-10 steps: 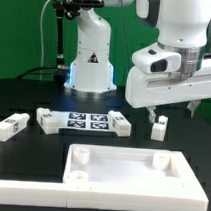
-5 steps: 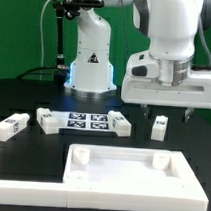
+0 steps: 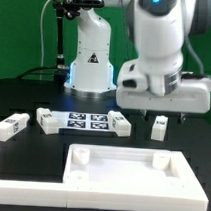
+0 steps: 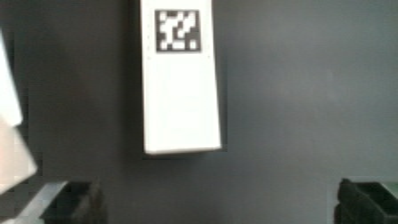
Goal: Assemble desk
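Observation:
My gripper grabs the tagged leg by its plain end (image 3: pixel 159 133) (image 4: pixel 183 135) next, to mount the leg on the white desk top.
The white desk top (image 3: pixel 120 170), a tray with a raised rim, lies at the front of the table. One white leg (image 3: pixel 160 127) with a small tag lies just behind the top's far right corner. My gripper (image 3: pixel 163 111) hovers just above that leg, open and empty. In the wrist view the leg (image 4: pixel 182 85) shows as a long white block with its tag at one end, and my gripper (image 4: pixel 214 205) has its dark fingertips (image 4: pixel 54 200) wide apart, clear of the leg. Another leg (image 3: pixel 10 127) lies at the exterior view's left.
The marker board (image 3: pixel 85 120) lies behind the desk top, with a white block at each end (image 3: pixel 45 117) (image 3: pixel 119 120). The robot base (image 3: pixel 92 53) stands at the back. A white edge (image 4: pixel 9 120) shows at the side of the wrist view.
The arm's hand has turned and shifted a little toward the exterior view's left. The leg below the hand has stayed where it was.

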Controlling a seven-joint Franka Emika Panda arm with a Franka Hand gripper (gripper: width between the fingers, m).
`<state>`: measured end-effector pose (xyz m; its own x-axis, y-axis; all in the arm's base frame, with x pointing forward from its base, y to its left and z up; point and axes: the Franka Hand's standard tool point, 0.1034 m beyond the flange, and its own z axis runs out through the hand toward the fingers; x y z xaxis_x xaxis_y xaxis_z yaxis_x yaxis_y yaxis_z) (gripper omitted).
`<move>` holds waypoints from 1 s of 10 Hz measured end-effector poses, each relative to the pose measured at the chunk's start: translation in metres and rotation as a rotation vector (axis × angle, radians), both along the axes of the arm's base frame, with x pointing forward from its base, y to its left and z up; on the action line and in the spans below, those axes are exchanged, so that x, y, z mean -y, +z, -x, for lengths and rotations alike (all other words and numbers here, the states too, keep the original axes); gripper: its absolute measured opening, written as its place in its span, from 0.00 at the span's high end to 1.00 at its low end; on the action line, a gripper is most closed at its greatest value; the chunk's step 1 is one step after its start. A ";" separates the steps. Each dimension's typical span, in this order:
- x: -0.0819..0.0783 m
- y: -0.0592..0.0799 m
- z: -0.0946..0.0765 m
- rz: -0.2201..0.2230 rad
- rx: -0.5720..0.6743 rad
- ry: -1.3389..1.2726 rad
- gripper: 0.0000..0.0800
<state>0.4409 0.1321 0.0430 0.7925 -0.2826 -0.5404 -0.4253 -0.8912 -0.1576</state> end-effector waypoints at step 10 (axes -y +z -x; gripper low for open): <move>-0.010 -0.029 0.029 -0.177 -0.378 0.028 0.19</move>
<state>0.4118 0.1417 0.0138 0.5349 -0.1398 -0.8332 -0.4583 -0.8765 -0.1471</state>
